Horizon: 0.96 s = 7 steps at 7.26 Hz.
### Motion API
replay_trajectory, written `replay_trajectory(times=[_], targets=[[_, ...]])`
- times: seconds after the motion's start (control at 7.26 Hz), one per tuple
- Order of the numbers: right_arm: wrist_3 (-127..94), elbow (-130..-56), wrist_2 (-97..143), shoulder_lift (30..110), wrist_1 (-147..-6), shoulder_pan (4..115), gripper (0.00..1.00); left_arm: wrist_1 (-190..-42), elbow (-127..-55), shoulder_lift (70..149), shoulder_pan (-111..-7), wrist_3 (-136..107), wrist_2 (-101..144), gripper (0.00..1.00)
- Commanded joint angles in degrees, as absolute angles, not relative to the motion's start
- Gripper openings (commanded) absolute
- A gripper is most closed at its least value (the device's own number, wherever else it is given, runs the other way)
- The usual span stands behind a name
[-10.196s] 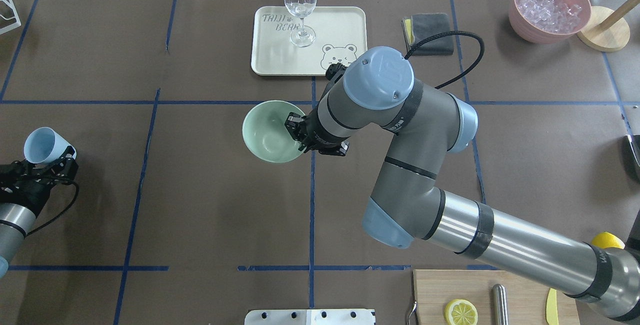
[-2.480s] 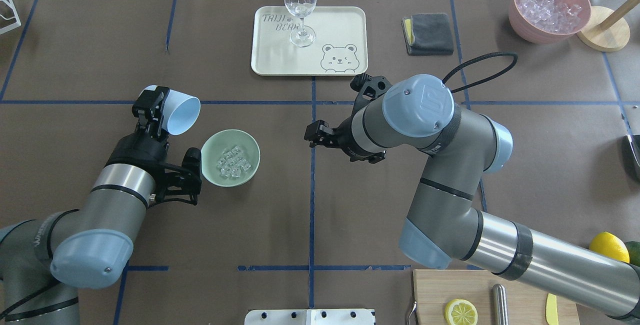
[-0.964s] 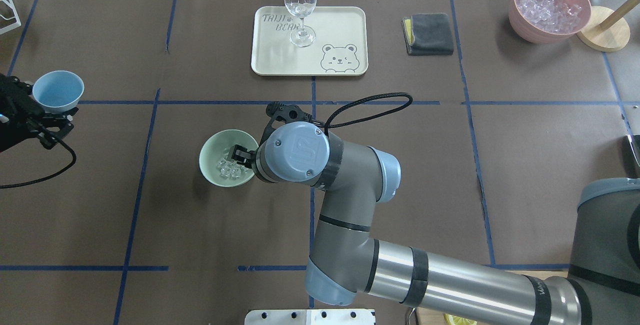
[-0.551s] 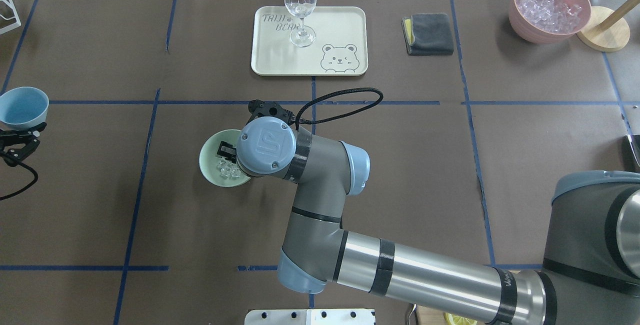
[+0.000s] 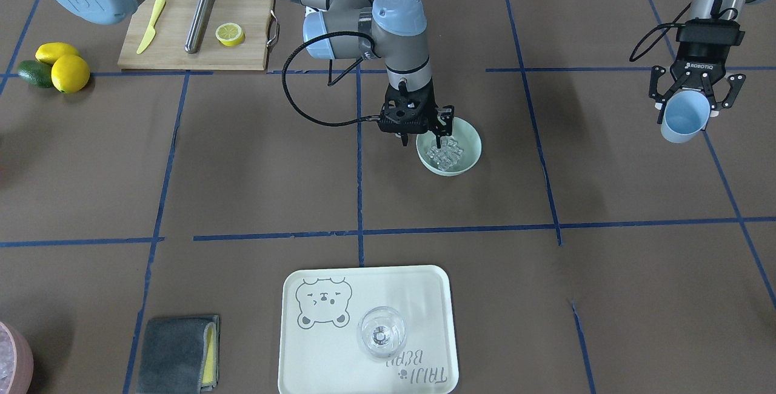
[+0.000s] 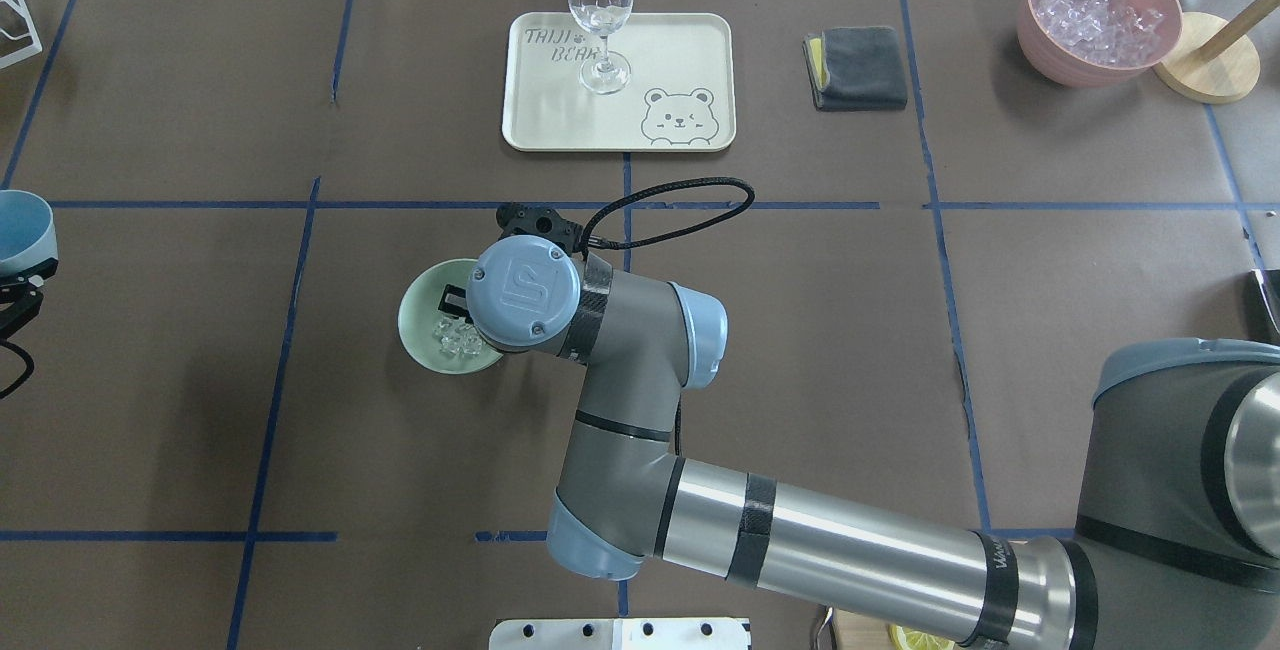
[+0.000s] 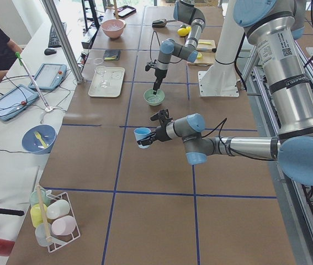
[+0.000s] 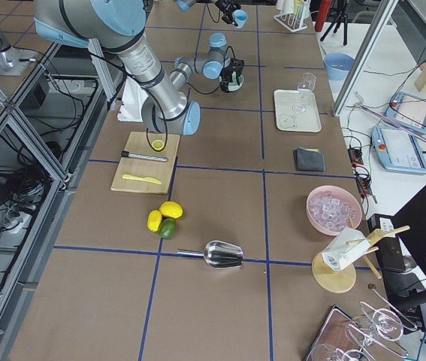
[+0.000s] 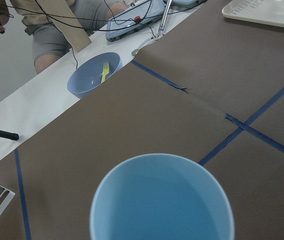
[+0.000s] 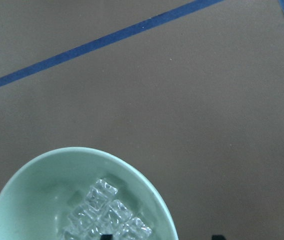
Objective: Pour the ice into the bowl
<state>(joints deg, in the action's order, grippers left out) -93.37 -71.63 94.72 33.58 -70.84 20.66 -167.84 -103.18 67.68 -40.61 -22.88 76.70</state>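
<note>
My right gripper grabs the bowl by its rim next, since the bowl's round body spreads too wide for the fingers, while the bowl's side at the rim is thin.
The mint-green bowl [image 5: 465, 139] stands on the brown table left of centre and also shows in the overhead view [image 6: 422, 330]. The ice [image 5: 444, 154] lies heaped inside it, seen too in the right wrist view [image 10: 106, 215]. My right gripper [image 5: 420, 141] is open and points down over the bowl's rim on the right side. One finger is inside the bowl and one is outside. My left gripper [image 5: 691, 94] is shut on the empty blue cup [image 5: 684, 118], held upright above the table far to the left [image 6: 20, 230].
A cream tray [image 6: 680, 50] with a wine glass [image 6: 600, 10] stands at the back. A grey cloth [image 6: 857, 68] and a pink bowl of ice [image 6: 1100, 15] are at the back right. A cutting board [image 5: 242, 54] and lemons [image 5: 60, 66] lie near the robot's right side.
My left arm poured ice into the bowl, then drew back to the far left with the cup. My right gripper moved over the bowl and set its fingers astride the rim.
</note>
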Motion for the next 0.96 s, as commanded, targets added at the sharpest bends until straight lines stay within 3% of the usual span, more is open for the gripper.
replay_trajectory(times=[0.0, 0.41, 0.83], targets=[[-93.25, -70.93, 94.83, 33.58, -70.84, 20.65, 0.00, -167.96, -102.48, 68.02, -40.52, -23.38, 76.64, 0.00], [-91.68, -70.93, 95.44, 32.09, -70.84, 22.22, 0.00, -168.05, -101.35, 68.12, -40.52, -29.04, 76.55, 0.00], [-91.58, -76.52, 102.29, 34.08, -71.72, 26.27, 0.00, -185.25, -91.51, 68.47, -37.03, -49.78, 74.89, 0.00]])
